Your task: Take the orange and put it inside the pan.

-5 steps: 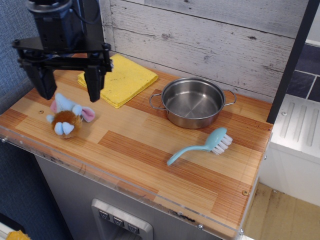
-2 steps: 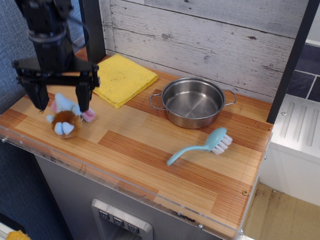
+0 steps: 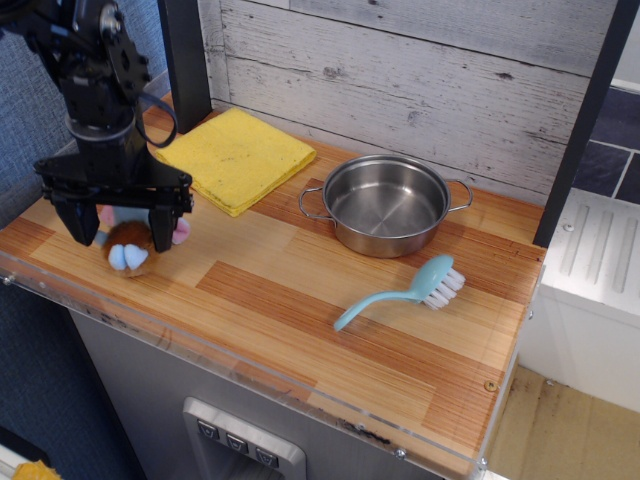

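I need to grab the plush toy by its fuzzy brown body (image 3: 130, 239) with my gripper next, to put the plush toy inside the pan (image 3: 386, 203).
The toy (image 3: 130, 249), a small fuzzy orange-brown plush with light blue paws and pale ears, lies at the left end of the wooden counter. My gripper (image 3: 120, 236) is open and low over it, one black finger on each side of the plush, its upper part hidden behind the gripper. The pan (image 3: 386, 203), round shiny steel with two loop handles, stands empty at the back middle, well to the right of the gripper.
A folded yellow cloth (image 3: 238, 157) lies behind the plush, left of the pan. A light blue dish brush (image 3: 405, 291) lies in front of the pan. The counter's front edge (image 3: 250, 360) has a clear strip. A dark post (image 3: 186, 55) stands behind the gripper.
The gripper has come down and toward the front left, from above the cloth's edge to straddling the plush. The plush, pan and brush have not moved.
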Tool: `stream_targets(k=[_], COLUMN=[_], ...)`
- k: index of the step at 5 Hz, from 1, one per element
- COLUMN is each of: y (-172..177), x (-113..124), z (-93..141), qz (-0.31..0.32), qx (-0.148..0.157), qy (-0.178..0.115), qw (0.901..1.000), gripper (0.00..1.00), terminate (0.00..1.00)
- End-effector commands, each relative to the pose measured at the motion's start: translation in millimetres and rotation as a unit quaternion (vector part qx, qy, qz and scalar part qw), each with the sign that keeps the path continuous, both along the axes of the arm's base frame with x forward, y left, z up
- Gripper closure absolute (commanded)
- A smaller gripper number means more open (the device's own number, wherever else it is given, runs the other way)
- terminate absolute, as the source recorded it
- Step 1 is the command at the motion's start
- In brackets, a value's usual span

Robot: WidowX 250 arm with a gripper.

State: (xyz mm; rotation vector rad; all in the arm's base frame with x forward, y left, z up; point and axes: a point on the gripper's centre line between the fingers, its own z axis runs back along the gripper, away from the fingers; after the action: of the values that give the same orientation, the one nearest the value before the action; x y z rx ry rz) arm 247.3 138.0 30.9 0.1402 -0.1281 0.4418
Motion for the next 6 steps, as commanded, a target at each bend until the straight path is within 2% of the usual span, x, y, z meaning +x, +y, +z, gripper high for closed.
stream_targets(k=[1,2,3,4,5,6], y=[7.2,3.2,-3.9,-11.9,-15.6,-27.2], x=[-5.3,-8.8,-10.8,-8.0,-5.2,3.6], z=[-10.7,-14.9,-5.1,15.5,42.3,73.6], qz=[0.032,0.027,0.015,-0.007,-0.019,-0.034], qx=[-0.007,-0.022,-0.03,-0.027,-0.012,0.017], qy=[-0.024,-0.026,-0.039,-0.05,-0.065,-0.079], qw=[0.9992,0.9991,0.9987,0.9983,0.9977,0.9962], gripper=[0.0,1.0,1.0,1.0,1.0,1.0], terminate=[0.0,0.0,0.0,0.0,0.0,0.0])
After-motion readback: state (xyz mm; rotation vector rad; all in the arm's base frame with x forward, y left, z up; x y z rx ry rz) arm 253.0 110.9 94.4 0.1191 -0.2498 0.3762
